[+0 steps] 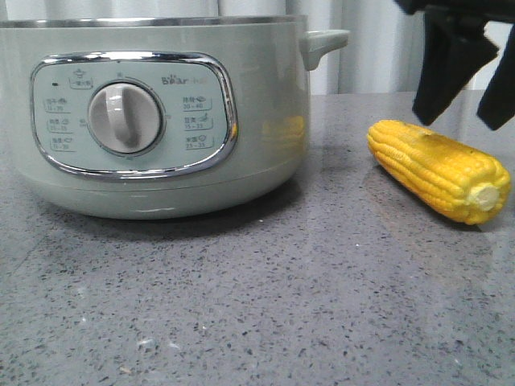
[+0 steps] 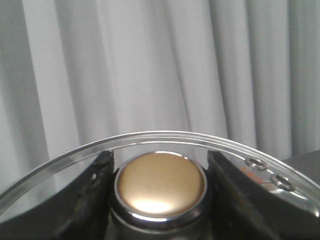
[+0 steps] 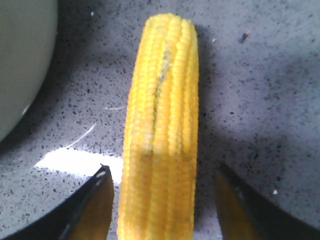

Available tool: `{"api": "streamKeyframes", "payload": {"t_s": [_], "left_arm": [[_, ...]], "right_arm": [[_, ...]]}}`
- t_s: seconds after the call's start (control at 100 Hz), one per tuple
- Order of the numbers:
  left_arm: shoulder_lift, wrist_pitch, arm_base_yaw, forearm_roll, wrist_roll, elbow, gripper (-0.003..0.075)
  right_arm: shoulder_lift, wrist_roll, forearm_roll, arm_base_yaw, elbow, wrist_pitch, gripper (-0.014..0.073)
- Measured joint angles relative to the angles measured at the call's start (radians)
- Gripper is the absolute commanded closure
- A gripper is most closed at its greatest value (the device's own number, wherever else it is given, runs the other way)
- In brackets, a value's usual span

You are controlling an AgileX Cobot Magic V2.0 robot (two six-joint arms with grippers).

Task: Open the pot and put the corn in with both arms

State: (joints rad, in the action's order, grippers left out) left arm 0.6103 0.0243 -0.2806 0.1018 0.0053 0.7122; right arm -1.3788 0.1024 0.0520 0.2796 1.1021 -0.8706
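The fingers of my right gripper are above the yellow corn (image 1: 438,169). The gripper needs to move lower before it closes on it.
The pale grey-green pot (image 1: 161,121) stands on the left of the grey counter, its dial facing me. The yellow corn (image 1: 438,169) lies on the counter to its right, stub end toward me. My right gripper (image 1: 463,117) hangs open just above the corn. In the right wrist view its jaws (image 3: 162,200) stand either side of the cob (image 3: 162,125) without touching it. My left gripper (image 2: 160,192) is shut on the gold knob (image 2: 160,180) of a glass lid (image 2: 165,136). The left gripper is out of the front view.
The pot's side handle (image 1: 322,40) sticks out toward the right gripper. The pot wall shows in the right wrist view (image 3: 20,60), close beside the corn. Pale curtains (image 2: 150,65) hang behind the counter.
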Motion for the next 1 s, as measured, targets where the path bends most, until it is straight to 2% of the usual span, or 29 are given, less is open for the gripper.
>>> {"api": "streamKeyframes", "payload": {"t_s": [0.4,0.78,1.0], "left_arm": [[-0.061,0.097,0.108,0.000,0.002,-0.030,0.0671],[-0.063,0.082,0.185,0.012,0.002,-0.129,0.0671],[-0.063,0.008,0.231,0.012,0.002,-0.212,0.0671]], "right_arm": [[-0.113,-0.001,0.017,0.000,0.034,-0.034,0.0255],[-0.115,-0.001,0.025,0.000,0.039,-0.038,0.0527],[-0.115,-0.001,0.025,0.000,0.040,-0.038,0.0558]]}}
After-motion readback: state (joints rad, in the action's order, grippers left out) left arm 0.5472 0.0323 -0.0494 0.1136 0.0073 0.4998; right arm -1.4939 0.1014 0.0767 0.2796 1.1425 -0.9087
